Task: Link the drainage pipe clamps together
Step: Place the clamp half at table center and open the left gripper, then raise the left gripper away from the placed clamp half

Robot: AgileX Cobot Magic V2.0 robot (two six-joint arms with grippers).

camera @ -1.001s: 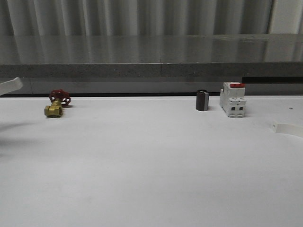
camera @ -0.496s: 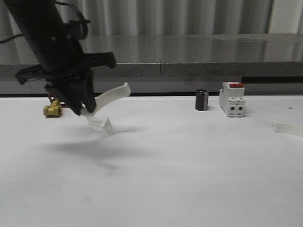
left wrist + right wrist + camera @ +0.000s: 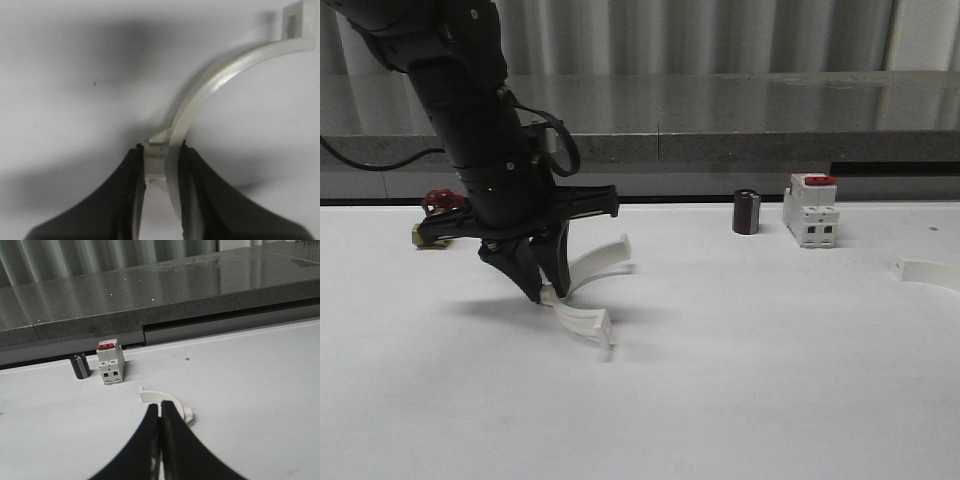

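Note:
I can let go of the drainage pipe clamp with my left gripper now. The clamp's lower edge (image 3: 592, 333) is over the tabletop, so the clamp would lie flat.
My left gripper (image 3: 545, 290) is shut on one white drainage pipe clamp (image 3: 592, 264), pinching it at its small outer tab. The half-ring's arc curves away from the fingers, one flange up and one low near the table top. In the left wrist view the clamp (image 3: 210, 90) arcs out from the gripper (image 3: 161, 160) to a flat flange. The other clamp (image 3: 925, 270) lies flat at the table's right edge. In the right wrist view that clamp (image 3: 156, 396) lies just beyond my right gripper (image 3: 161, 409), which is shut with nothing in it.
A brass valve with a red handle (image 3: 435, 205) sits at the back left, partly behind the left arm. A black cylinder (image 3: 747, 212) and a white circuit breaker with a red switch (image 3: 812, 210) stand at the back right. A grey ledge runs behind the table.
The left arm has come in from the left carrying its clamp, moving right and down toward the table. The clamp at the right edge has not moved.

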